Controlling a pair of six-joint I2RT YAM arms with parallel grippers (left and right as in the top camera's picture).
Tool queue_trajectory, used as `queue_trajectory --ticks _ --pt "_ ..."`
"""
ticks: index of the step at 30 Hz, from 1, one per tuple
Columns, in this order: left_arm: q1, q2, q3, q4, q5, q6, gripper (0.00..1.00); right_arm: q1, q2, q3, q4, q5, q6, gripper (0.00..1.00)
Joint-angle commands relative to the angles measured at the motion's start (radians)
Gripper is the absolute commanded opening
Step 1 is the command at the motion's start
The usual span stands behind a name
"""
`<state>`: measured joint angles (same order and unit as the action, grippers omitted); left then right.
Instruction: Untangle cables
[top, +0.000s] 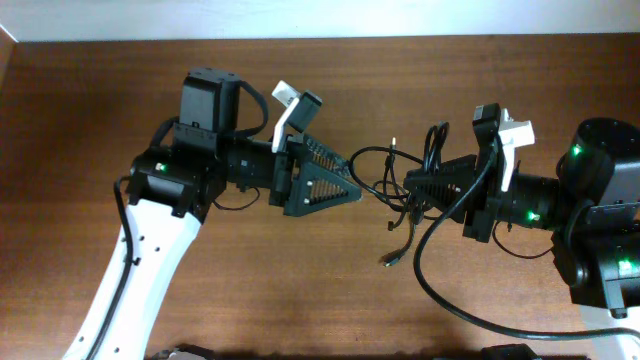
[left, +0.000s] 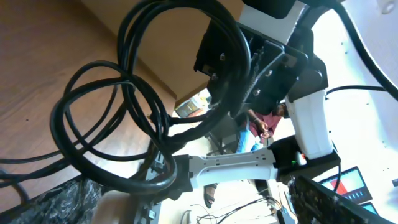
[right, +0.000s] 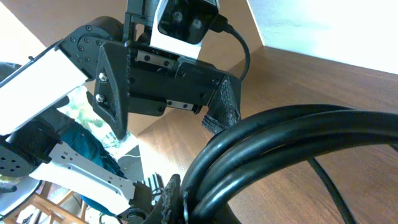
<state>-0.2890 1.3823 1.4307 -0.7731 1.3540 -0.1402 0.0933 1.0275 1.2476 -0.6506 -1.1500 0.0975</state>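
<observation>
The loop of the cables that faces my left gripper is away from my right gripper's hold, so my left gripper needs to grab the cables there next to pull the tangle apart.
The cables (top: 398, 185) are thin black cords tangled in a bunch above the table's middle, with one plug end (top: 386, 261) hanging toward the front and another (top: 395, 142) pointing back. My right gripper (top: 411, 184) reaches in from the right and is shut on the bunch. In the right wrist view the cables (right: 286, 134) run as thick black strands out of its jaws (right: 185, 204). Just left of the tangle, my left gripper (top: 352, 176) stands wide open with nothing between its fingers. From the left wrist view the cables (left: 118, 112) loop in front of its open fingers (left: 59, 198).
The brown wooden table (top: 300, 290) lies under both arms. A thicker black wire (top: 430, 290) fixed to the right arm curves over the front right of the table. A pale wall edge (top: 300, 20) borders the back.
</observation>
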Motion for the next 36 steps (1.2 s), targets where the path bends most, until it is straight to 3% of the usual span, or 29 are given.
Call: queue_trajectory --ticks 1,7,8,9,11,15,17,20,21,22,26,31,33,36 --pt "-0.041 0.005 0.01 0.002 -0.171 -0.107 0.99 0.004 -0.007 0.021 0.005 -0.006 -0.013 0.04" --pt "-0.084 0.005 0.01 0.014 -0.361 -0.163 0.96 0.004 -0.007 0.021 0.005 -0.025 -0.016 0.04" --pt "-0.084 0.005 0.01 0.013 -0.368 -0.163 0.84 0.004 -0.007 0.021 0.005 -0.025 -0.016 0.04" --pt "-0.084 0.005 0.01 0.013 -0.368 -0.163 0.49 0.004 -0.007 0.021 0.005 -0.025 -0.016 0.04" --pt "-0.084 0.005 0.01 0.012 -0.384 -0.162 0.21 0.004 -0.007 0.021 0.005 -0.025 -0.016 0.04" --pt "-0.084 0.011 0.01 0.009 -0.396 -0.162 0.0 0.004 -0.007 0.021 0.005 -0.025 -0.015 0.04" --pt "-0.084 0.015 0.01 -0.011 -0.467 -0.161 0.0 0.004 -0.007 0.021 0.004 -0.025 -0.016 0.04" --pt "-0.084 0.015 0.01 -0.069 -0.699 -0.158 0.0 0.004 -0.007 0.021 0.0 -0.025 -0.015 0.04" --pt "-0.083 0.015 0.01 -0.123 -0.933 -0.159 0.0 0.004 -0.007 0.021 -0.007 -0.025 -0.015 0.04" --pt "-0.082 0.015 0.01 -0.159 -1.064 -0.163 0.0 0.004 -0.007 0.021 -0.008 -0.025 -0.015 0.04" --pt "-0.047 0.015 0.01 -0.275 -1.383 -0.227 0.0 0.004 -0.007 0.021 -0.008 -0.024 -0.015 0.04" --pt "0.09 0.014 0.01 -0.325 -1.421 -0.328 0.0 0.004 -0.007 0.021 -0.042 0.03 -0.015 0.05" --pt "0.143 0.014 0.01 -0.333 -1.38 -0.338 0.0 0.004 -0.006 0.021 -0.145 0.229 -0.015 0.06" --pt "0.156 0.014 0.01 -0.336 -1.368 -0.338 0.0 0.004 -0.005 0.021 -0.284 0.554 -0.015 0.17"
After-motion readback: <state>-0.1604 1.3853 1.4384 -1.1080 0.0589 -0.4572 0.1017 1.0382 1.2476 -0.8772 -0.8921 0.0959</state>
